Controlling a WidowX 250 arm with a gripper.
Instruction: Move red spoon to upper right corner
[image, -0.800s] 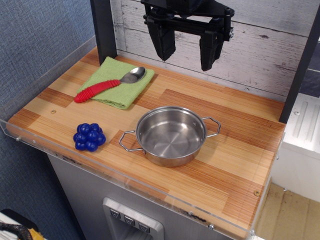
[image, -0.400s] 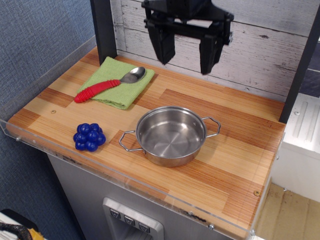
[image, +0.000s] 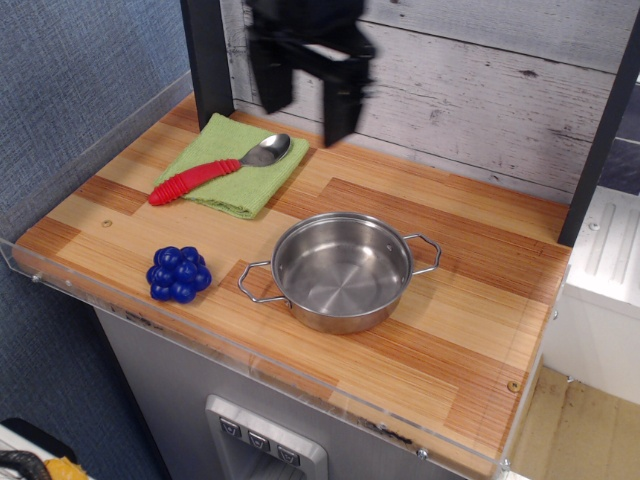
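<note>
The red spoon needs to go to the upper right corner (image: 545, 225). My gripper will grab the spoon next by its red ribbed handle (image: 196, 180).
The red spoon (image: 214, 170) lies on a green cloth (image: 234, 164) at the back left of the table, red ribbed handle toward the front left, silver bowl toward the back right. My black gripper (image: 305, 118) hangs open and empty above the table's back edge, just right of and above the spoon's bowl, its two fingers (image: 339, 112) pointing down. The upper right corner (image: 520, 215) of the striped wooden tabletop lies by a dark post.
A steel pot (image: 342, 270) with two handles stands mid-table. A blue bumpy ball (image: 178, 273) sits near the front left edge. Clear plastic edging (image: 250, 352) runs along the front and left. Dark posts (image: 207, 60) stand at the back corners.
My gripper has moved left along the back wall, from above the pot's far side to above the cloth's right end. It stays open. Nothing on the table has moved.
</note>
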